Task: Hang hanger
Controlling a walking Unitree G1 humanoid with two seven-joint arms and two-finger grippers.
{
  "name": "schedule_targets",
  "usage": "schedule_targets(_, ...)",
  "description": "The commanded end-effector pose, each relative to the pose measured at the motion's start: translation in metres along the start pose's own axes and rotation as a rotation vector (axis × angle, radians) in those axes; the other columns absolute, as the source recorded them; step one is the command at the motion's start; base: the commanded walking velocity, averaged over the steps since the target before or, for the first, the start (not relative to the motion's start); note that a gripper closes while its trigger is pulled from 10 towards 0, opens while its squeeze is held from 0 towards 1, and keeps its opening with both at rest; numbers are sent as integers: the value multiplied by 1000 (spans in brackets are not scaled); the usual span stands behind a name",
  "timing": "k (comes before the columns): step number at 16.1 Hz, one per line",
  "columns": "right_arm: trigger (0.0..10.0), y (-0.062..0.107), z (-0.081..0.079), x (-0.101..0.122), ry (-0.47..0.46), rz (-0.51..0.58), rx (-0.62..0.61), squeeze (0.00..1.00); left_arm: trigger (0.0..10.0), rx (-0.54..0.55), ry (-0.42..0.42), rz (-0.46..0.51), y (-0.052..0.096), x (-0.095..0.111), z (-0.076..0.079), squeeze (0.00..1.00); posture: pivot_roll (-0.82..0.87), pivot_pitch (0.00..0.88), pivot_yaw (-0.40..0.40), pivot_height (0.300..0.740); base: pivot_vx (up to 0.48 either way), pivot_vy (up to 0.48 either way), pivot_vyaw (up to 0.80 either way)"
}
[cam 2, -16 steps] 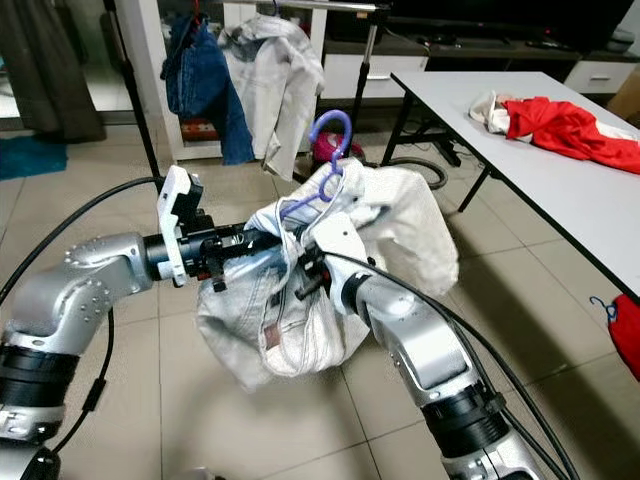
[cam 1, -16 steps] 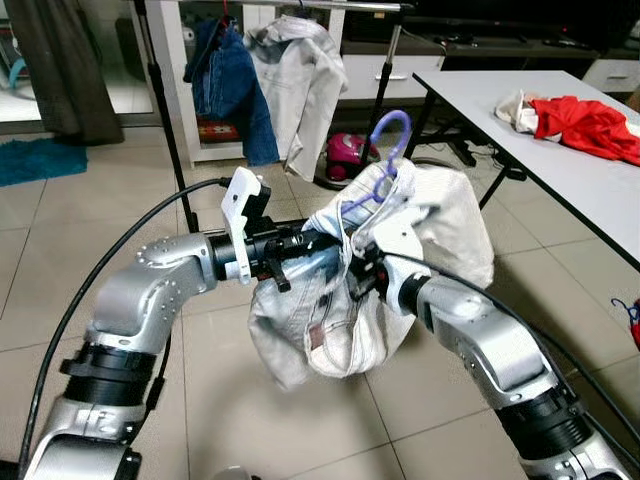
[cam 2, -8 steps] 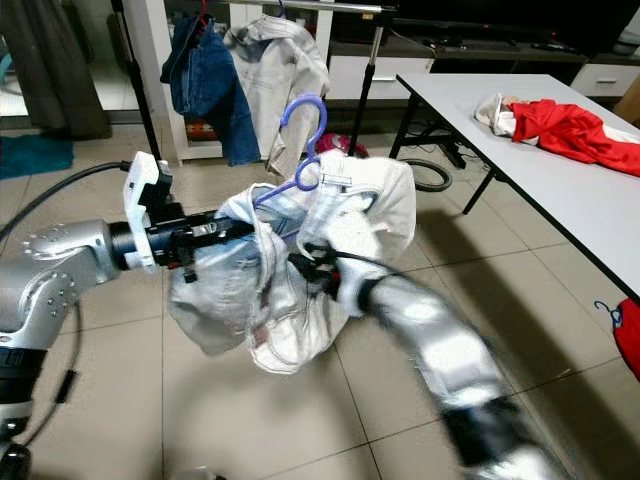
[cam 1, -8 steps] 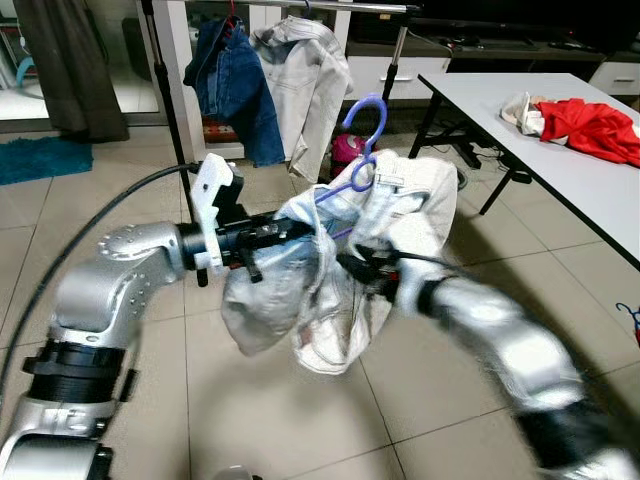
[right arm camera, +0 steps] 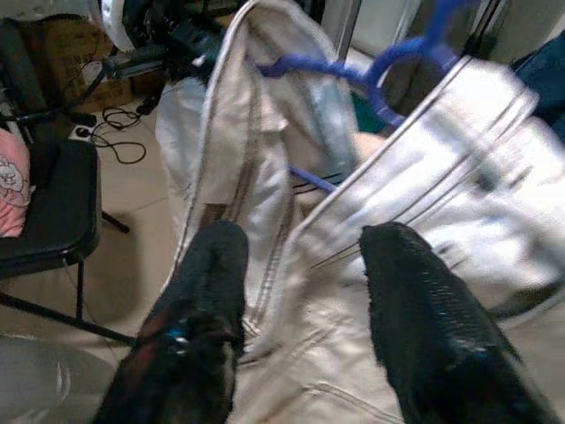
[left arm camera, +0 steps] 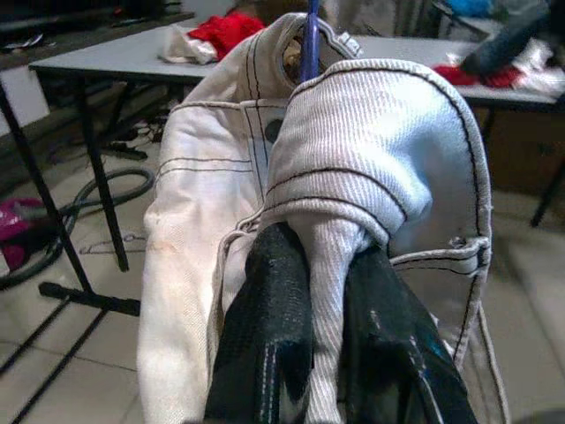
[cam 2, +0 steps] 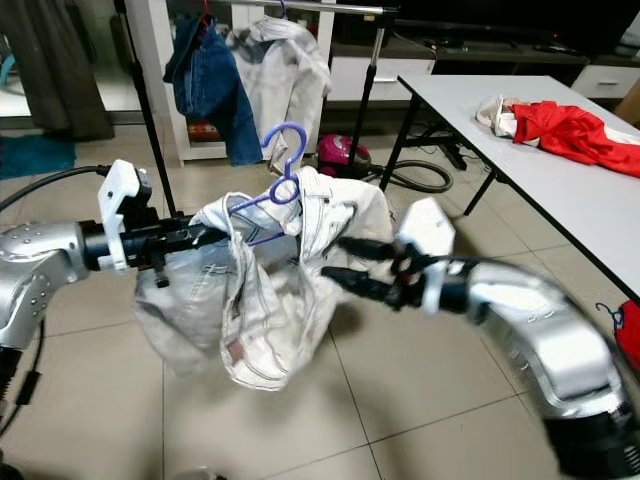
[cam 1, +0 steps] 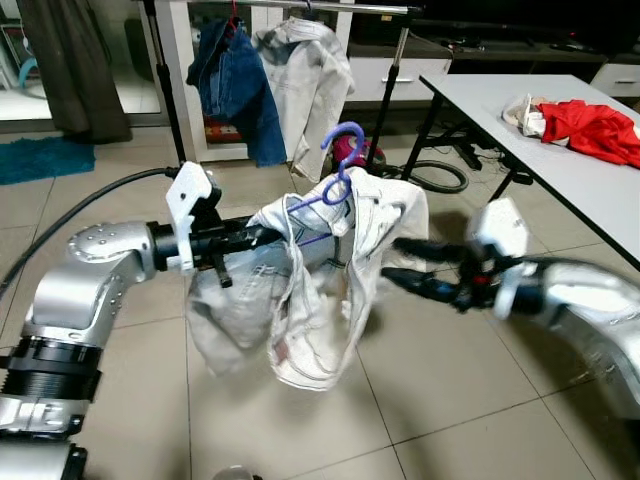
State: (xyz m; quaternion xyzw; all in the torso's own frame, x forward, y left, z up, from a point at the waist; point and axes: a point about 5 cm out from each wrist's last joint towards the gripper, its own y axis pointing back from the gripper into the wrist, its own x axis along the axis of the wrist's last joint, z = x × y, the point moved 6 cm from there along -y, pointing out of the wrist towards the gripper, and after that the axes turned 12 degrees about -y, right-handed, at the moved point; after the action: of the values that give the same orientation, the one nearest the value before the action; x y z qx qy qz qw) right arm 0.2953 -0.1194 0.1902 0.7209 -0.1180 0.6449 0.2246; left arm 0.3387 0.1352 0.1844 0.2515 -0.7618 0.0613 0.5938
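The pale cloth (cam 1: pixel 385 215) hangs over both arms of the purple hanger. My right gripper will next grab the hanger by the bare base of its hook (cam 1: pixel 343 180).
A pair of white denim jeans (cam 1: pixel 300 310) hangs on a purple hanger (cam 1: pixel 343 150) whose hook stands up above the waistband. My left gripper (cam 1: pixel 265 237) reaches in from the left and is shut on a fold of the jeans' fabric (left arm camera: pixel 327 265), which is pinched between its black fingers (left arm camera: pixel 265 344). Just right of the jeans, my right gripper (cam 1: pixel 392 260) is open and apart from the cloth. In the right wrist view its spread fingers (right arm camera: pixel 207 291) point at the jeans and the purple hanger (right arm camera: pixel 353 75). A clothes rail (cam 1: pixel 330 8) runs across behind, beyond the jeans.
On the rail hang a blue denim garment (cam 1: pixel 235 85) and a pale jacket (cam 1: pixel 315 75). A white table (cam 1: pixel 570 170) with a red garment (cam 1: pixel 590 125) stands at the right. A pink vacuum and its hose (cam 1: pixel 440 180) lie on the tiled floor behind the jeans.
My right gripper has let go of the jeans and drawn back to the right, now open. The jeans hang from the left gripper alone.
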Motion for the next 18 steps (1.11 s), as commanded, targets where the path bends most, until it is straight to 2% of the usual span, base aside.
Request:
schedule_targets(1,10000,6,9,9,33,12,-22,1000,0,-39,-72,37,-3,11,4,0,52,0,-96,740,0,0,0)
schedule_targets(3,10000,4,18,22,85,10,2,1000,0,-138,-116,74,-4,16,18,0,54,0,-102,740,0,0,0)
schedule_targets(5,10000,1,18,29,97,9,32,1000,0,-170,-128,88,-5,19,22,0,55,0,-105,740,0,0,0)
schedule_targets(6,10000,-6,19,33,115,0,56,1000,0,-199,-141,111,-6,23,26,0,56,0,-110,740,0,0,0)
schedule_targets(7,10000,-14,17,31,115,-17,94,914,0,-224,-154,129,-8,27,29,0,58,0,-114,740,0,0,0)
schedule_targets(8,10000,-16,15,29,113,-25,111,914,0,-231,-157,134,-9,28,30,0,58,0,-116,740,0,0,0)
schedule_targets(9,10000,-23,5,17,99,-82,196,0,0,-266,-174,140,-13,30,36,0,58,0,-116,740,0,0,0)
schedule_targets(11,10000,-29,1,9,93,-119,248,0,0,-311,-190,138,-17,31,42,0,58,0,-117,740,0,0,0)
schedule_targets(12,7882,-30,0,7,81,-133,268,0,0,-318,-197,140,-18,32,43,0,59,0,-119,740,0,0,0)
schedule_targets(13,7882,-31,0,7,79,-136,276,0,0,-319,-199,141,-19,32,43,0,59,0,-119,740,0,0,0)
schedule_targets(14,0,-31,-1,8,66,-140,304,0,0,-316,-205,140,-19,32,40,0,59,0,-120,740,0,0,0)
schedule_targets(18,0,-25,-5,6,64,-182,371,0,0,-279,-203,139,-17,31,30,0,54,0,-120,740,0,0,0)
